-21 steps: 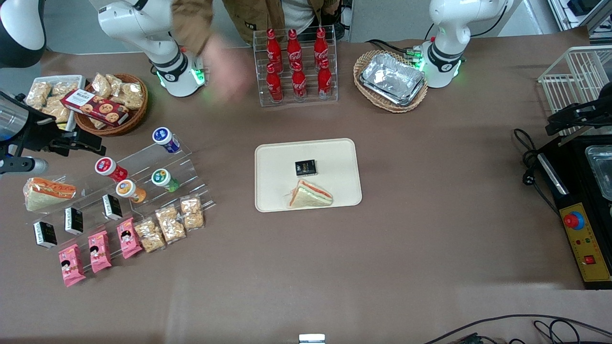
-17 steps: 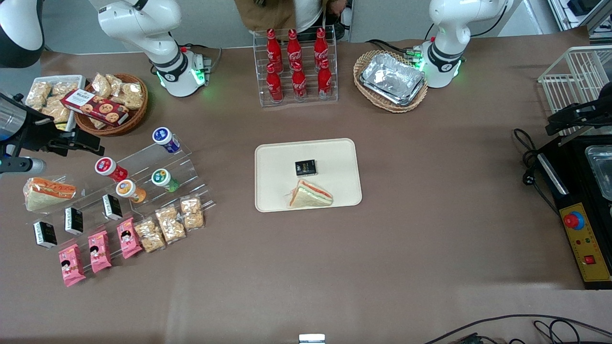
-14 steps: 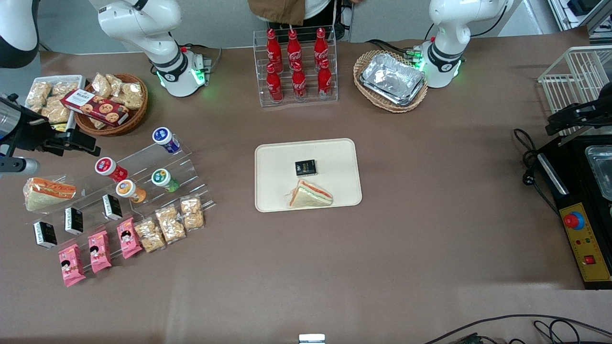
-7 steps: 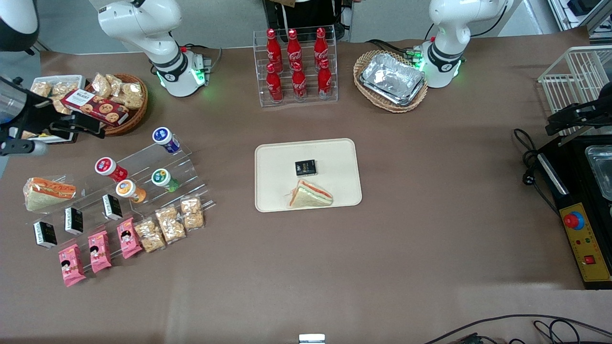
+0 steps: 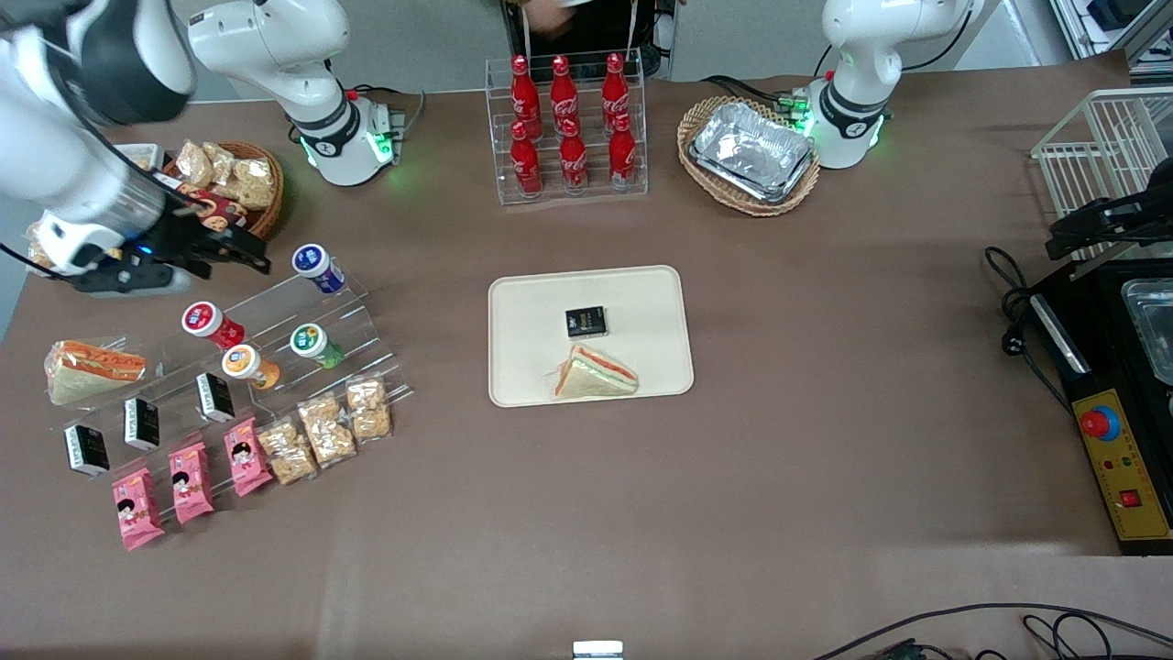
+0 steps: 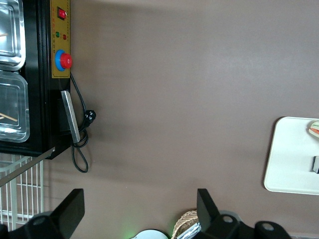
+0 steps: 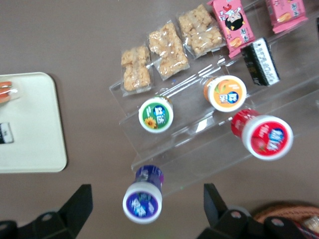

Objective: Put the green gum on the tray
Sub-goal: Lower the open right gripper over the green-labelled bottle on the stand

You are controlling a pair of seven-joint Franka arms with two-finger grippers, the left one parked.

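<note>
The green gum needs to go on the tray (image 5: 641, 302). My right gripper should next grab the gum by its white-lidded round body (image 5: 315, 346).
The green gum (image 5: 312, 342) lies on a clear stepped stand (image 5: 275, 302) toward the working arm's end of the table, white-and-green lid up. It also shows in the right wrist view (image 7: 156, 115). The cream tray (image 5: 641, 302) lies mid-table and holds a sandwich (image 5: 594, 374) and a small black box (image 5: 585, 321); its corner shows in the right wrist view (image 7: 30, 124). My right gripper (image 5: 246, 255) hangs open and empty above the stand's top step, beside the blue-lidded bottle (image 5: 314, 264) and farther from the front camera than the green gum. In the wrist view the gripper (image 7: 147, 194) straddles that blue-lidded bottle (image 7: 143, 199).
The stand also holds a red-lidded bottle (image 5: 207, 322), an orange-lidded bottle (image 5: 244, 363), black boxes (image 5: 142, 422), snack bags (image 5: 321, 426) and pink packets (image 5: 188, 481). A snack basket (image 5: 229, 183), a cola rack (image 5: 568, 128) and a foil pan (image 5: 751, 151) stand by the arm bases.
My right arm has swung in from the table's end to above the stand's top step. A person's hand near the arm base has withdrawn. The objects have not moved.
</note>
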